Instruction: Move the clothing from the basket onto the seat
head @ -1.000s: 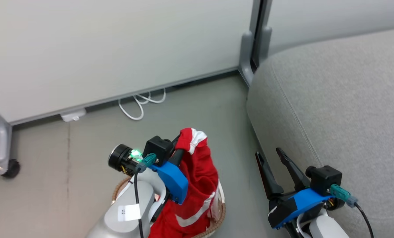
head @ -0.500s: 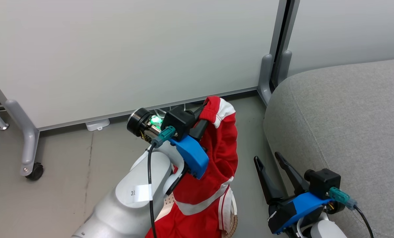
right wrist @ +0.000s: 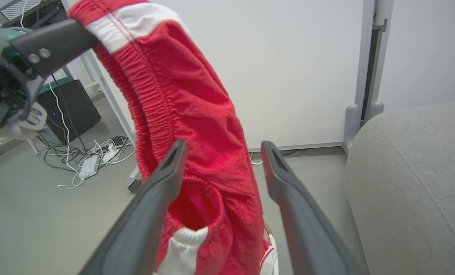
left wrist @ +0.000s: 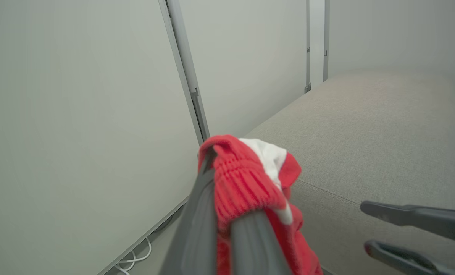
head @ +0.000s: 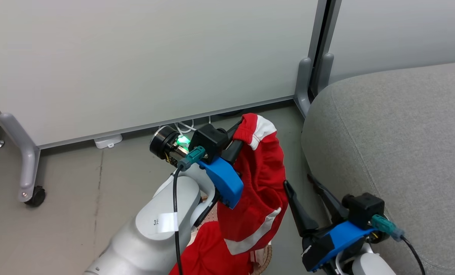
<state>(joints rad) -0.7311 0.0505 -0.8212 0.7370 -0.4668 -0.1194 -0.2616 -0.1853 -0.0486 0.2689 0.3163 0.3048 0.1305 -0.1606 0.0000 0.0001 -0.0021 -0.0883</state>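
My right gripper grabs the garment by its elastic waistband (right wrist: 198, 183) next, to carry the red garment over to the seat (right wrist: 413, 183).
My left gripper (head: 241, 128) is shut on the waistband of a bright red garment with white trim (head: 262, 175), held up in the air so the cloth hangs down from the fingers (left wrist: 227, 214). More red clothing (head: 208, 252) lies below, over the basket, of which a bit of brown rim (head: 266, 254) shows at the bottom edge. My right gripper (head: 298, 183) stands open just right of the hanging cloth, close to it (right wrist: 197, 126). The light grey seat (head: 395, 133) lies to the right, beyond the right gripper.
White partition panels on grey legs stand behind; one leg has a castor (head: 34, 195). White cables (head: 183, 128) lie on the floor under the panel. Further cables and a black box (right wrist: 65, 105) sit on the floor to the left in the right wrist view.
The left gripper has lifted the red garment higher out of the basket and carried it right, toward the seat. The right gripper has edged left, nearer the cloth. The head camera has also shifted.
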